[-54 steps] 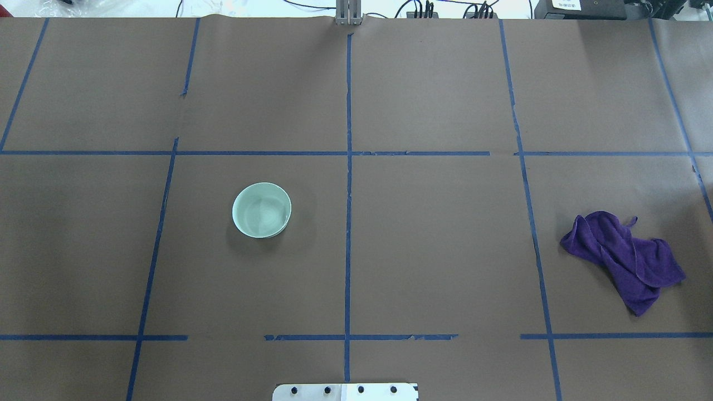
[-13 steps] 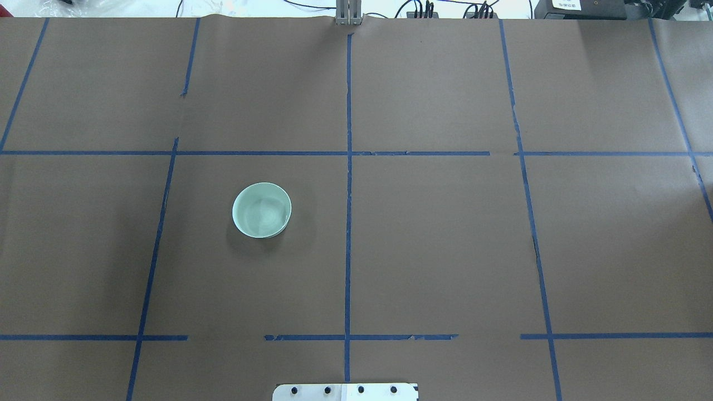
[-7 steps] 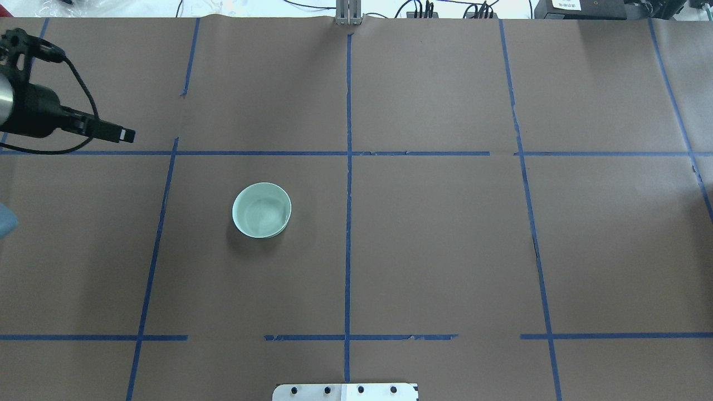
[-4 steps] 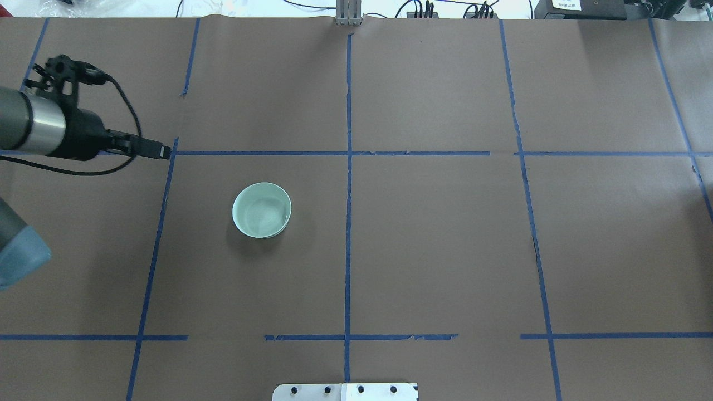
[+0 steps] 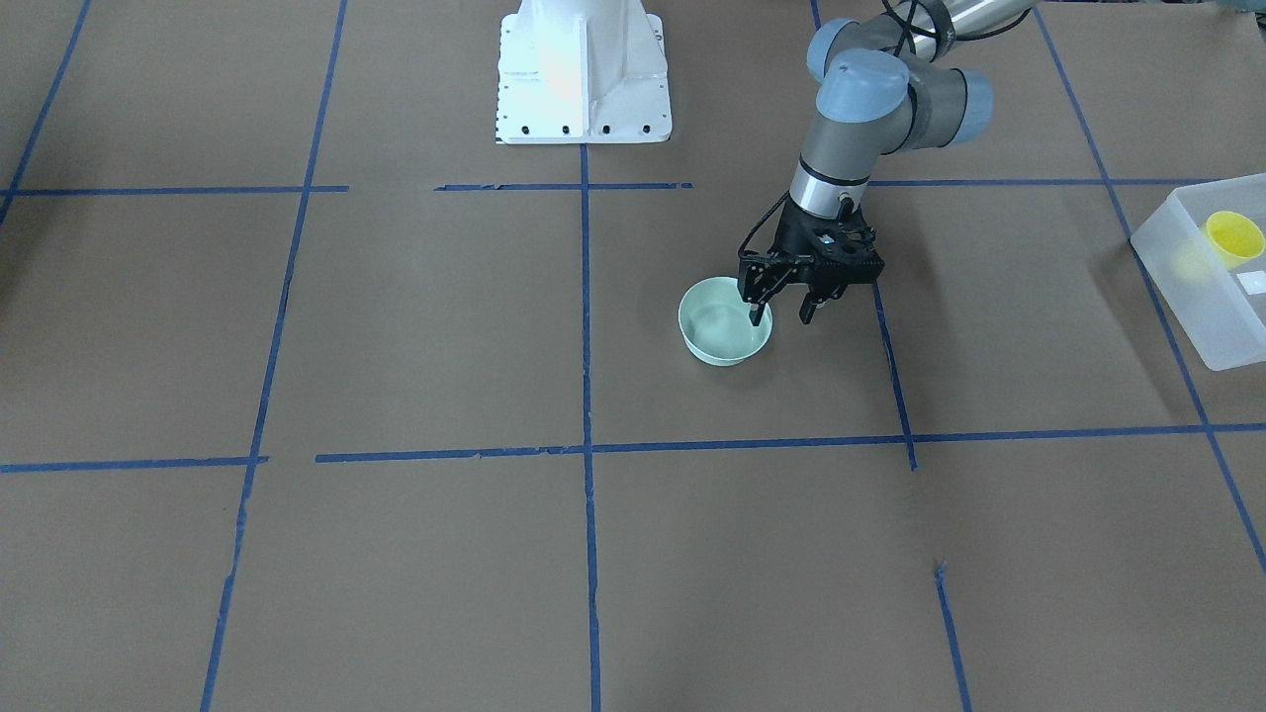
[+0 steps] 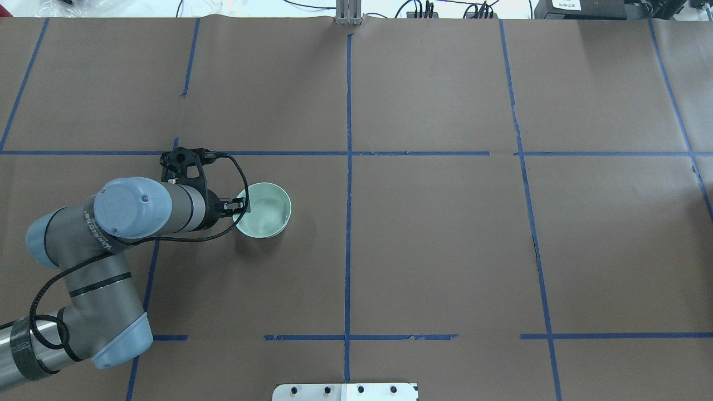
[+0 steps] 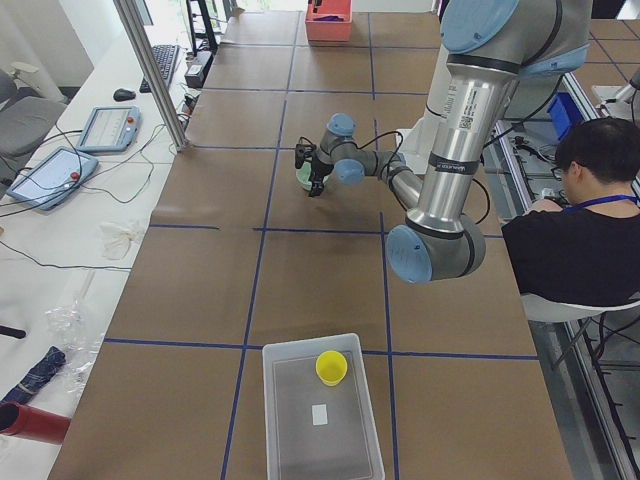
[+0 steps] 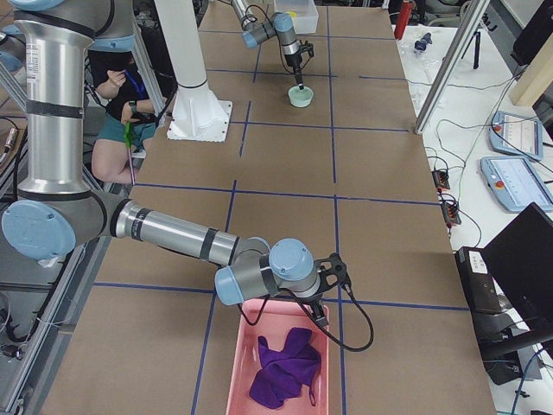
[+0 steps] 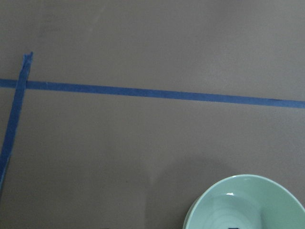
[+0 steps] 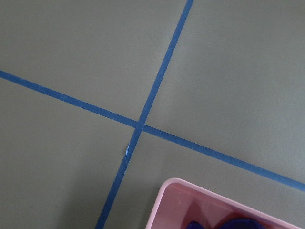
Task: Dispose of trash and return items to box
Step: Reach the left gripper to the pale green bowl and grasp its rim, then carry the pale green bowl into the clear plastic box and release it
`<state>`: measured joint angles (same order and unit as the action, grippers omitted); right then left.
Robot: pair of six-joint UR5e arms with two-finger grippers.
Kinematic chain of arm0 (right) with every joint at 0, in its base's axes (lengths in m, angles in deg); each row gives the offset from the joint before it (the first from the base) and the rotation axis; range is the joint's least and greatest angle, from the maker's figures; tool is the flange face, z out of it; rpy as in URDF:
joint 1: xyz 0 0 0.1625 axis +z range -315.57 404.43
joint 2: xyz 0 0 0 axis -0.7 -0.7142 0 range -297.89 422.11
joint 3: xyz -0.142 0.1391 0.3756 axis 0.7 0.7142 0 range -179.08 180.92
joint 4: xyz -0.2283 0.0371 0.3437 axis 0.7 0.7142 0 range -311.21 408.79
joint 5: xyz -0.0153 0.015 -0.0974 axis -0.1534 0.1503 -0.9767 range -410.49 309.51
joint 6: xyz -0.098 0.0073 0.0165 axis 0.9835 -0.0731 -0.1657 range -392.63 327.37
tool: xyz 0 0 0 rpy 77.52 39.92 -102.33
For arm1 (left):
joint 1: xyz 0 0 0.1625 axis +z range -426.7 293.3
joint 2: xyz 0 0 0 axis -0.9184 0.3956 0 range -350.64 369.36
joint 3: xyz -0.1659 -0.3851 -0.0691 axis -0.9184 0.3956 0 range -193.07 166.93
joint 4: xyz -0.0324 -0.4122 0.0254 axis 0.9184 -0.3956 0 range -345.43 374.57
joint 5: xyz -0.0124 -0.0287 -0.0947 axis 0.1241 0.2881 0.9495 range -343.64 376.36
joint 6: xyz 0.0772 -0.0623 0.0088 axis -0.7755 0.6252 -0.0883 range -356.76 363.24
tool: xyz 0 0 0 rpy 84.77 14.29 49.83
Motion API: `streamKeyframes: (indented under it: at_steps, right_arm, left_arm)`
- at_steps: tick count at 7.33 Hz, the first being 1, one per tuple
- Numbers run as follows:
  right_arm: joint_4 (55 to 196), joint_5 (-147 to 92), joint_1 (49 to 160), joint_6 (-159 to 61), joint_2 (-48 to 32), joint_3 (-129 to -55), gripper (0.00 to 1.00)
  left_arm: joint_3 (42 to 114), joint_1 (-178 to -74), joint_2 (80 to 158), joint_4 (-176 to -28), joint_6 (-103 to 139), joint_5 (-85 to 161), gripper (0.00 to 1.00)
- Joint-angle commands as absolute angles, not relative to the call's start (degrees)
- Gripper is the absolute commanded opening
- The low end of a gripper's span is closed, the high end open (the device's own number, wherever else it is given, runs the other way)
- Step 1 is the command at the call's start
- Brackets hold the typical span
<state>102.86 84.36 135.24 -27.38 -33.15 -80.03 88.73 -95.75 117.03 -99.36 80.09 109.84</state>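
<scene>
I need to grab the pale mint-green bowl by its rim point(image 5: 700, 289) with my left gripper next, so that I can return the bowl to the box point(image 5: 1187, 297).
The pale mint-green bowl point(image 5: 720, 338) stands upright on the brown table, and also shows in the overhead view point(image 6: 268, 216) and the left wrist view point(image 9: 248, 205). My left gripper point(image 5: 781, 318) is open and points down at the bowl's rim, one finger inside the bowl and the other outside it; it also shows in the overhead view point(image 6: 243, 206). The yellow cup point(image 5: 1233, 237) stands inside the translucent box point(image 5: 1187, 297) at the table's left end. My right gripper point(image 8: 321, 313) hovers over a pink bin; I cannot tell whether it is open or shut.
The pink bin point(image 8: 259, 339) at the table's right end holds the purple cloth point(image 8: 285, 367). The white robot base point(image 5: 582, 69) stands at the table's near edge. A seated operator point(image 7: 590, 200) is beside the table. Blue tape lines cross the brown paper.
My left arm has swung in from the left edge and come down over the bowl's rim. The purple cloth that lay on the table's right side is gone from there.
</scene>
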Motion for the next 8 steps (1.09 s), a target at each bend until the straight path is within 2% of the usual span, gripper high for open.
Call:
streamKeyframes:
  at_steps: [1, 5, 8]
  right_arm:
    - [102.84, 84.33, 135.22, -27.36, -33.16, -80.03, 1.0]
    - [102.84, 84.24, 135.22, -27.35, -33.16, -80.03, 1.0]
    - [102.84, 84.24, 135.22, -27.36, -33.07, -80.03, 1.0]
  left_arm:
    - [88.35, -95.44, 117.81, -99.25, 81.38, 109.78, 0.0]
    - [95.02, -99.19, 115.63, -98.98, 67.97, 115.8, 0.0]
    - [99.08, -122.59, 107.04, -98.98, 37.82, 133.36, 0.0]
